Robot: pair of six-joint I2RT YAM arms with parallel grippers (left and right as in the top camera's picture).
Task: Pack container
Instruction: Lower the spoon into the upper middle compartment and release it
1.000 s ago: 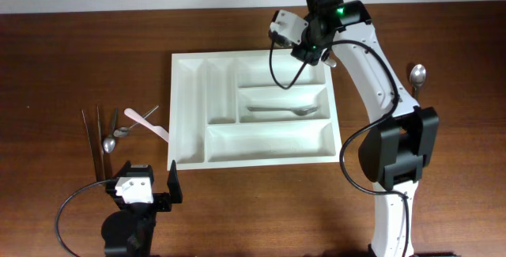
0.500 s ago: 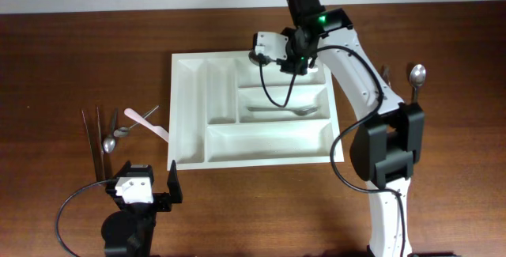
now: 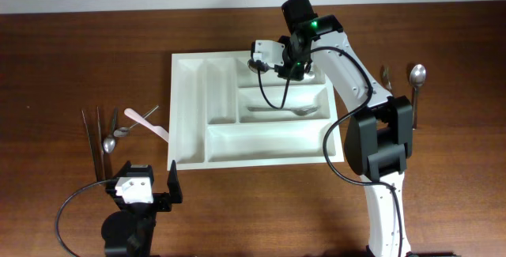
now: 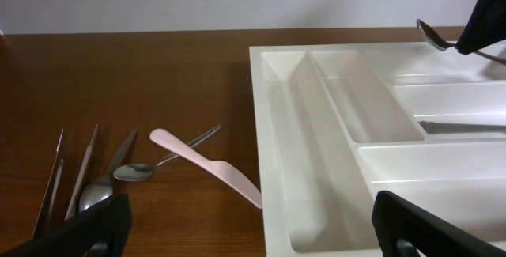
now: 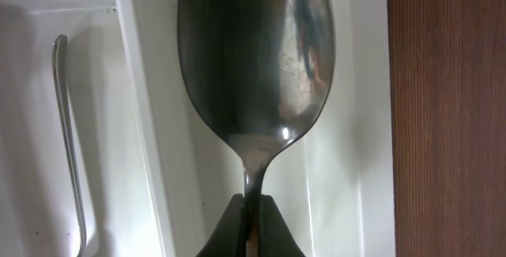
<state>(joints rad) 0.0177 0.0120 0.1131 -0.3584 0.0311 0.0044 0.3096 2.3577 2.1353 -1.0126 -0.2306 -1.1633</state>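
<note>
The bowl of the metal spoon is within the sides of the container's top long section, so the metal spoon would settle inside if I opened now. I need to open my right gripper.
The container (image 3: pixel 190 115) is a white tray with five compartments at the table's middle; its far left corner shows in the left wrist view (image 4: pixel 273 154). One fork (image 3: pixel 285 111) lies in its middle long compartment, its handle (image 5: pixel 69 130) also in the right wrist view. My right gripper (image 3: pixel 273 66) hovers over the left end of the top long compartment, shut on the neck of a metal spoon (image 5: pixel 253 51), whose bowl (image 3: pixel 255 64) points left. My left gripper (image 3: pixel 150 186) stands open and empty near the front left, off the tray's corner (image 4: pixel 253 241).
Left of the tray lie two thin dark sticks (image 3: pixel 91 138), two spoons (image 3: pixel 115 134) and a pink knife (image 3: pixel 150 122); the pink knife (image 4: pixel 205 166) nearly touches the tray's wall. A spoon (image 3: pixel 417 75) and another utensil (image 3: pixel 385 75) lie right of the tray.
My right gripper has carried the spoon leftward from the tray's back right corner to over the top compartment's left end. The left arm has not moved.
</note>
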